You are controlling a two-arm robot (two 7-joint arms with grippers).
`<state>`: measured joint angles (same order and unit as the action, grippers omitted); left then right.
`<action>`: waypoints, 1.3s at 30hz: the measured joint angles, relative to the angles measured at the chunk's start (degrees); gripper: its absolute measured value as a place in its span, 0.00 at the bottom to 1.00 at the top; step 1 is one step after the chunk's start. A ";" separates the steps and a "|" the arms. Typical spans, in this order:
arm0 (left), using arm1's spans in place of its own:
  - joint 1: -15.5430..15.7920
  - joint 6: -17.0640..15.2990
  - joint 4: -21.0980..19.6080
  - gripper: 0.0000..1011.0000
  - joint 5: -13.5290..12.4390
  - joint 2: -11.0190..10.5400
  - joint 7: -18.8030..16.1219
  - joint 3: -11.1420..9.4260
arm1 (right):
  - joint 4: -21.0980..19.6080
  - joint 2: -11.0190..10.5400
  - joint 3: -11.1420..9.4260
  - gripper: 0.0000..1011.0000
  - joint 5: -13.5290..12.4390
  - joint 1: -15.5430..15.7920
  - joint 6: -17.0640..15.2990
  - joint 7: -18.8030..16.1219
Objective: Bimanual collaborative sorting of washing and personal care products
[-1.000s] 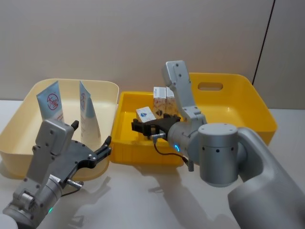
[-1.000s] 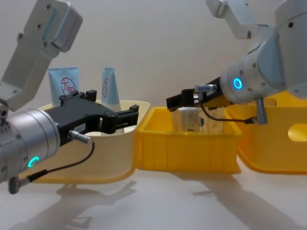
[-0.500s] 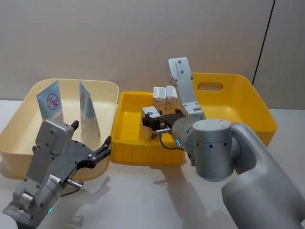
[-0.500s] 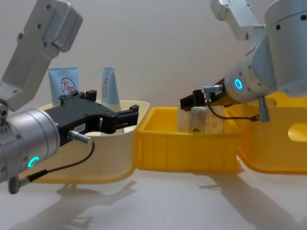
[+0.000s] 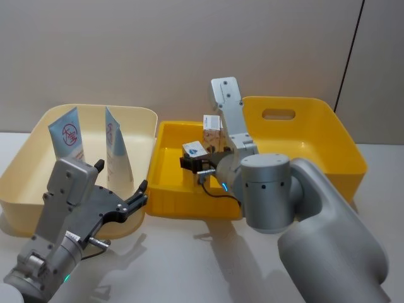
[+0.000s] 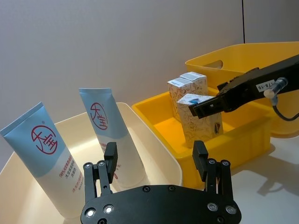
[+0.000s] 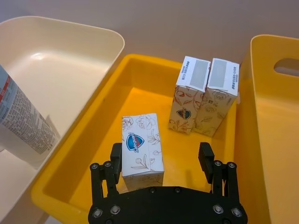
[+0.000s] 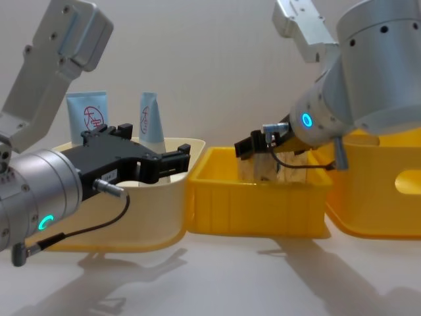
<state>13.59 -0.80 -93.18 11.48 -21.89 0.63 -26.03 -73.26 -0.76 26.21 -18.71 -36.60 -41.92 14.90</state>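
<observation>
I will next grab the lone whitish floral carton by its top end (image 5: 192,149) with my right gripper, so that I can sort the personal care products.
Two pale blue tubes (image 5: 66,136) (image 5: 114,149) with red circle logos stand leaning in the cream bin (image 5: 25,189). In the small yellow bin (image 5: 165,203), two cartons (image 7: 191,95) (image 7: 218,97) stand side by side at the back. A third carton (image 7: 141,150) stands alone nearer the front. My right gripper (image 7: 161,161) is open over this bin, with the lone carton between its fingers, close to one of them. My left gripper (image 5: 120,178) hangs open at the front of the cream bin, holding nothing.
A larger yellow bin (image 5: 315,129) with a handle slot stands to the right of the small one. The three bins sit side by side on a white table, with a plain wall close behind them.
The right arm's large joint has swung left and slightly farther away, while its gripper has stayed over the small yellow bin by the lone carton. The left arm has not moved.
</observation>
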 joint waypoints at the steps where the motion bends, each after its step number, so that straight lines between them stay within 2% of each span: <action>1: 0.00 0.00 0.00 0.99 0.00 0.00 0.00 0.00 | 0.26 0.14 -0.03 0.99 0.00 -0.09 -0.04 -0.01; 13: 0.00 0.00 0.00 0.99 0.00 0.00 0.00 0.00 | 3.39 1.67 -0.54 0.98 0.00 -1.02 -0.65 0.02; 24: 0.00 0.00 0.00 0.99 0.00 0.00 0.00 0.00 | 4.61 2.28 -0.76 0.71 -0.02 -1.40 -0.91 0.09; 25: 0.00 0.00 0.00 0.99 0.00 0.00 0.00 0.00 | 4.61 2.28 -0.76 0.65 -0.02 -1.40 -0.91 0.09; 30: 0.00 0.00 0.00 0.99 0.00 0.00 0.00 0.00 | 4.88 2.42 -0.79 0.50 -0.03 -1.47 -0.94 0.11; 31: 0.00 0.00 0.00 0.99 0.00 0.00 0.00 0.00 | 4.90 2.43 -0.79 0.50 -0.03 -1.48 -0.94 0.11; 32: 0.00 0.00 0.00 0.99 0.00 0.00 0.00 0.00 | 4.96 2.46 -0.80 0.44 -0.03 -1.49 -0.95 0.11; 39: 0.00 0.00 0.00 0.99 0.00 0.00 0.00 0.00 | 5.14 2.55 -0.85 0.42 -0.03 -1.52 -0.96 0.11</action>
<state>13.59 -0.80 -93.18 11.48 -21.89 0.63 -26.02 -68.12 1.79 25.35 -18.74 -38.12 -42.89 15.02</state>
